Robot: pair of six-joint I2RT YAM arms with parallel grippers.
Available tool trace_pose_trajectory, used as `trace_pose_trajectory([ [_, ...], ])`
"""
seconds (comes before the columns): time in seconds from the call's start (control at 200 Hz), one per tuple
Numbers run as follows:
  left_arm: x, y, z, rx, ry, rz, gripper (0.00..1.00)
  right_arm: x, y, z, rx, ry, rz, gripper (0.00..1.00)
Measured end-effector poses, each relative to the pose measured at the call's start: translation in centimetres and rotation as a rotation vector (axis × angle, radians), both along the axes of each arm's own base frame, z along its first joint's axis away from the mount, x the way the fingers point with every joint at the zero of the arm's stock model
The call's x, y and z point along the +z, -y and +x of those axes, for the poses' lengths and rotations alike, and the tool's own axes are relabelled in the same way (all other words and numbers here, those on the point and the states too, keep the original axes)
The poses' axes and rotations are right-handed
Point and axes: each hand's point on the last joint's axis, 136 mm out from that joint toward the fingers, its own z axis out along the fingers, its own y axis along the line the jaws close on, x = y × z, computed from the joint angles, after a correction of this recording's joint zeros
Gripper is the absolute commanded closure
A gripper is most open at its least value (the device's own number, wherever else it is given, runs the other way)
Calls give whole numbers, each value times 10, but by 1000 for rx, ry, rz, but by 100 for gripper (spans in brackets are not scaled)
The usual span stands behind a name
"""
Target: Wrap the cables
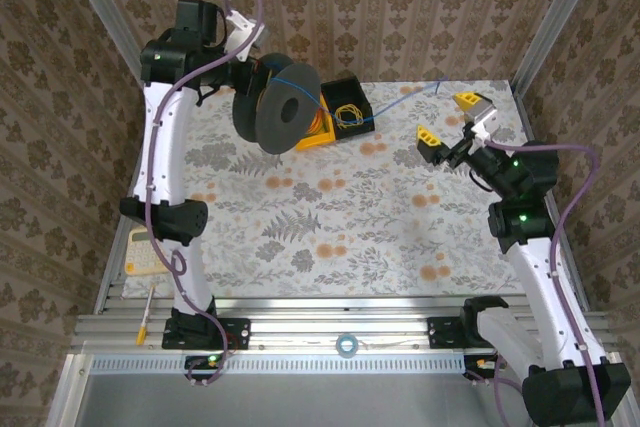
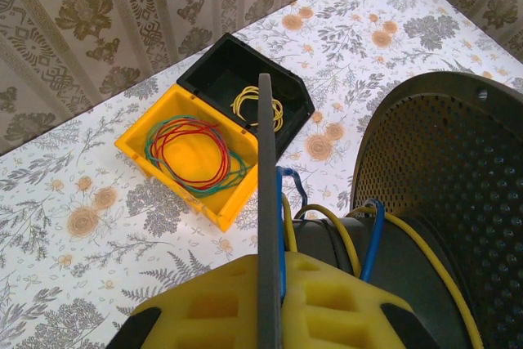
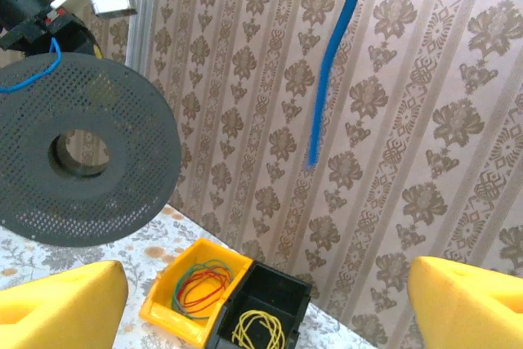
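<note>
The robot's right gripper needs to take hold of the blue cable by its dangling loose end next, so that the length of the blue cable toward the spool stays free to wrap.
A black perforated spool hangs above the table's back left. My left gripper is shut on it, and in the left wrist view its yellow fingers clamp the thin flange. A blue cable and a yellow cable loop round the hub. The blue cable runs from the spool rightward over the bins, and its free end dangles in front of the wall. My right gripper stands open to the right, nothing between its yellow fingertips. The right wrist view also catches the spool.
A yellow bin with red and green coils adjoins a black bin holding a yellow coil. Patterned walls close off the back and sides. A yellow calculator, a screwdriver and a tape roll lie near the front rail.
</note>
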Motion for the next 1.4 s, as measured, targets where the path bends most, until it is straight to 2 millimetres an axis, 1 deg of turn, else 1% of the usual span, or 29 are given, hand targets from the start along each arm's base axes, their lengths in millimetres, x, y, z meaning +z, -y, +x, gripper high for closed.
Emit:
trace_pose_trajectory([
  [0.235,-12,9,-1,-14,-31,24,100,12,-1,12,5,8,-2,22],
  [0.34,-17,10,-3,-11,-45,41,100,19,-1,12,7,21,-2,29],
  [0.405,-19,10,-4,-10,-50,49,100,22,-2,12,11,29,-5,37],
  [0.435,-19,10,-4,-9,-50,51,100,23,-2,12,14,33,-10,43],
  [0.515,-19,10,-4,-8,-47,54,100,26,-4,12,24,36,-11,54],
  [0.595,-19,9,-4,-7,-46,57,100,28,-4,13,24,46,-23,61],
  [0.65,-19,9,-4,-6,-46,58,100,28,-5,13,27,44,-22,69],
  [0.755,-19,9,-4,-7,-45,59,100,26,-5,16,26,39,-24,78],
  [0.9,-19,9,-3,-6,-43,62,100,25,-5,21,25,33,-28,100],
  [1.03,-20,10,-4,-9,-43,65,100,25,-3,28,15,20,-30,100],
  [1.09,-20,12,-5,-15,-40,67,100,26,-2,37,-1,6,-35,100],
  [1.195,-20,16,-7,-33,-33,74,100,31,2,64,-32,-36,-45,100],
  [1.295,-21,20,-10,-50,-29,87,100,32,7,102,-67,-93,-54,100],
  [1.325,-22,21,-11,-54,-29,91,100,31,9,117,-82,-112,-54,100],
  [1.4,-24,24,-16,-70,-35,105,100,19,16,152,-120,-172,-55,100],
])
